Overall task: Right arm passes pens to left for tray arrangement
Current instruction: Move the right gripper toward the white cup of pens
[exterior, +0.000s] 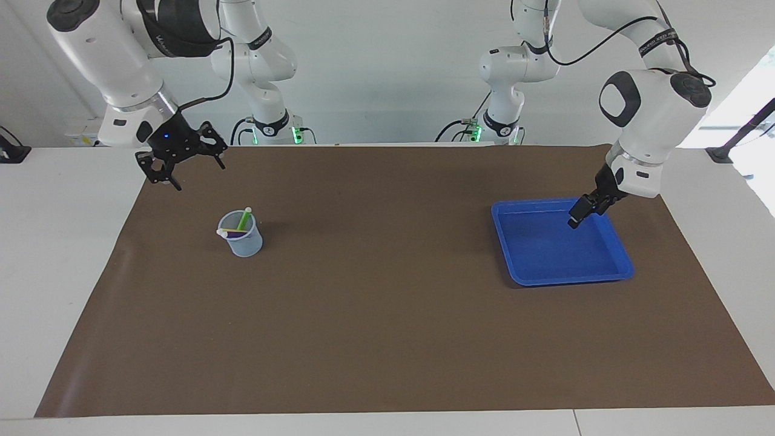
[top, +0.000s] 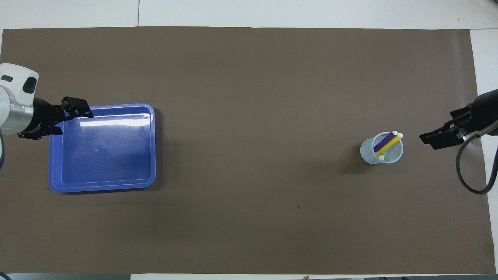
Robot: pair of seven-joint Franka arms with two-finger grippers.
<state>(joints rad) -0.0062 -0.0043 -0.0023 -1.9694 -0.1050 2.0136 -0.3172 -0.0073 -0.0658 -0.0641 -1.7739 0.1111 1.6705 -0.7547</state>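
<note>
I need to grab the purple pen by its white-tipped end [top: 400, 135] with my right gripper next. Then I can pass the pen over to be arranged in the tray.
Three pens stand in a small translucent cup [exterior: 242, 239] [top: 369, 153] toward the right arm's end of the table: a purple pen [top: 382, 142], a yellow pen [top: 390, 144] and a green pen [exterior: 244, 219]. My right gripper [exterior: 191, 169] [top: 432, 137] is open and empty. It hangs tilted in the air beside the cup, toward the robots and the table end. The blue tray [exterior: 563, 280] [top: 101, 188] lies empty toward the left arm's end. My left gripper [exterior: 575, 219] [top: 74, 121] is open and empty, tilted over the tray's corner nearest its own arm.
A brown mat [exterior: 387, 339] [top: 249, 97] covers the table, and the cup and tray stand on it. The white table top [exterior: 36, 242] shows around the mat.
</note>
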